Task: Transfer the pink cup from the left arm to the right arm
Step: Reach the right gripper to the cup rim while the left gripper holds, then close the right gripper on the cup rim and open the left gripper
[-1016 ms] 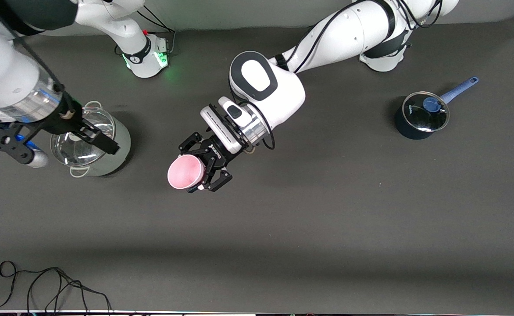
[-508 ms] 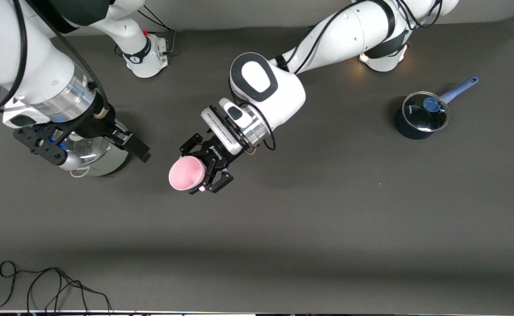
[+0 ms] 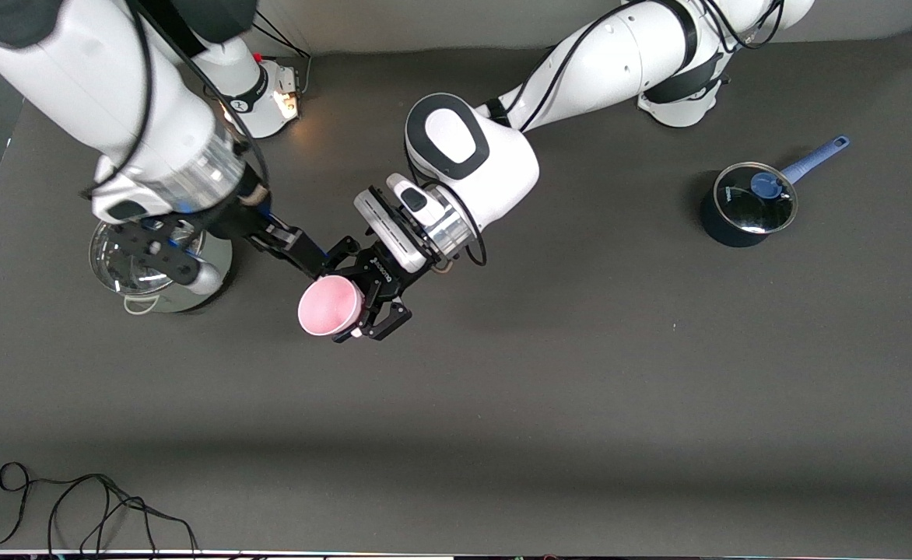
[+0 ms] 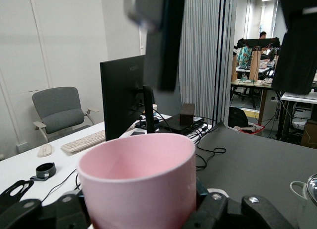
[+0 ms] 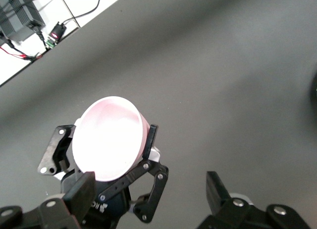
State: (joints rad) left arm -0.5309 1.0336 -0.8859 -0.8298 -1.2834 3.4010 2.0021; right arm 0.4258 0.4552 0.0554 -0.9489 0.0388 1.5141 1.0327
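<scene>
I will next grab the pink cup by its rim (image 3: pixel 320 284) with my right gripper to take it over from my left gripper.
The pink cup (image 3: pixel 330 306) is held up over the middle of the table, mouth facing the front camera. My left gripper (image 3: pixel 349 302) is shut on the cup's lower body. In the left wrist view the cup (image 4: pixel 138 184) fills the space between the jaws. My right gripper (image 3: pixel 306 258) is open, with its tip right beside the cup and the left gripper. The right wrist view shows the cup (image 5: pixel 109 140) just ahead of my open right gripper (image 5: pixel 148 199), outside its jaws. The right gripper's fingers (image 4: pixel 158 40) hang blurred above the cup in the left wrist view.
A steel pot with a glass lid (image 3: pixel 152 272) stands toward the right arm's end, partly under the right arm. A dark blue saucepan with lid and blue handle (image 3: pixel 748 206) stands toward the left arm's end. A black cable (image 3: pixel 75 505) lies near the front edge.
My right arm has swung from over the steel pot toward the middle, bringing its open gripper up beside the cup. The left gripper and cup have stayed still.
</scene>
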